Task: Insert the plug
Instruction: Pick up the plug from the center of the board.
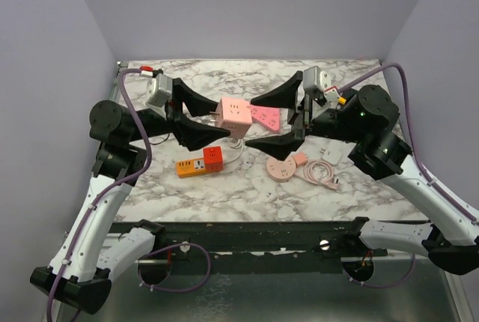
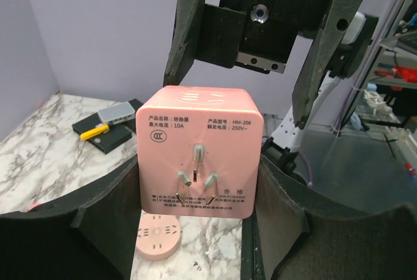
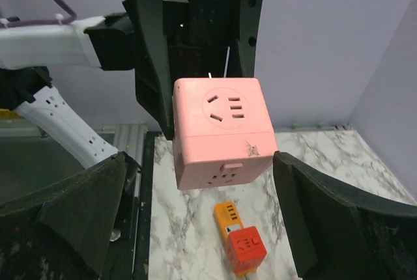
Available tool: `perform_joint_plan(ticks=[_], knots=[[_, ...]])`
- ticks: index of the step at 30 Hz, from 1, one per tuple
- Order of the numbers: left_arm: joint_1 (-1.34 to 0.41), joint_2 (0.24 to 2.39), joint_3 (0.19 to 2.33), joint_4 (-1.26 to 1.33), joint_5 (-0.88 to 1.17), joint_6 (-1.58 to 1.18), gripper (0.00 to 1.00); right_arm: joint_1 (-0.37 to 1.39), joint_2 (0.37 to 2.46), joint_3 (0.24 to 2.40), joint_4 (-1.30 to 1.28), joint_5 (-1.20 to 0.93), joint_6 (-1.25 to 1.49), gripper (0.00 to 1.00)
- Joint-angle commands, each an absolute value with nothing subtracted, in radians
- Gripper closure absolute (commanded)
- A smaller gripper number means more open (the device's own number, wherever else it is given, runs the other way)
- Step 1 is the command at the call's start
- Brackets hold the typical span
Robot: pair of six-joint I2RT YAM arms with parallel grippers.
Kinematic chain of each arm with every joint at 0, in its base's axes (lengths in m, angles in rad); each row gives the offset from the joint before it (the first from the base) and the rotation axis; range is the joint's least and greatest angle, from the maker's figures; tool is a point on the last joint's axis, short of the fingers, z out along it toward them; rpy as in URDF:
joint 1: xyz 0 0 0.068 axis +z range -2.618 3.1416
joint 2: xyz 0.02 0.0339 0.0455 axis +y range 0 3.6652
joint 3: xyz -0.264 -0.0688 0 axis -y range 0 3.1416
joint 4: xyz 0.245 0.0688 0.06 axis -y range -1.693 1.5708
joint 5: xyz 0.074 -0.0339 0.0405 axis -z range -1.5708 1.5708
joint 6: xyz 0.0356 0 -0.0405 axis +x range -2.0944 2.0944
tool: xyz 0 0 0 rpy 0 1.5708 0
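Observation:
My left gripper will regrip the pink cube to insert it, so my right gripper will grab its sides next, opposite its prongs, leaving its socket side free.
A pink cube adapter (image 1: 233,114) hangs in the air above the marble table (image 1: 224,195), over its middle. My left gripper (image 1: 221,120) is shut on it. In the left wrist view the cube's (image 2: 199,140) three plug prongs (image 2: 195,176) face the camera, between my left gripper's (image 2: 199,163) fingers. My right gripper (image 1: 251,122) is open, one finger to each side of the cube and not touching it. In the right wrist view the cube (image 3: 221,133) shows its socket faces, with my right gripper (image 3: 201,159) spread wide around it. An orange power strip (image 1: 191,165) with a red cube (image 1: 213,157) on it lies below; it also shows in the right wrist view (image 3: 228,218).
A pink round socket (image 1: 282,166) and a pink cable with charger (image 1: 323,166) lie right of centre. A flat pink adapter (image 1: 266,117) lies behind the cube. A black block with a grey and yellow piece (image 2: 107,124) sits at the back. Purple walls enclose the table.

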State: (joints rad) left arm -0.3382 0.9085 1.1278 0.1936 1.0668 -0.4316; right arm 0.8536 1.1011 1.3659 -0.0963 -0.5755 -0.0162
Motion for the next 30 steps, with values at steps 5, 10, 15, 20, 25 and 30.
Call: perform_joint_plan(ticks=[5,10,15,20,25,30], knots=[[-0.379,0.903,1.125,0.369,1.065,-0.606,1.00,0.851,1.152,1.341,0.119,-0.693,0.137,0.00],[-0.397,0.900,1.134,0.377,1.067,-0.592,1.00,0.851,1.185,1.350,0.136,-0.612,0.163,0.00],[-0.403,0.897,1.132,0.377,1.066,-0.574,1.00,0.851,1.198,1.352,0.151,-0.569,0.195,0.01],[-0.404,0.897,1.121,0.378,1.071,-0.554,1.00,0.851,1.204,1.362,0.144,-0.609,0.224,0.38],[-0.404,0.886,1.117,0.265,1.028,-0.443,0.10,0.851,1.189,1.372,0.097,-0.586,0.214,0.90],[-0.404,0.854,1.144,-0.077,0.894,0.022,0.01,0.850,1.183,1.453,-0.108,-0.505,0.138,0.99]])
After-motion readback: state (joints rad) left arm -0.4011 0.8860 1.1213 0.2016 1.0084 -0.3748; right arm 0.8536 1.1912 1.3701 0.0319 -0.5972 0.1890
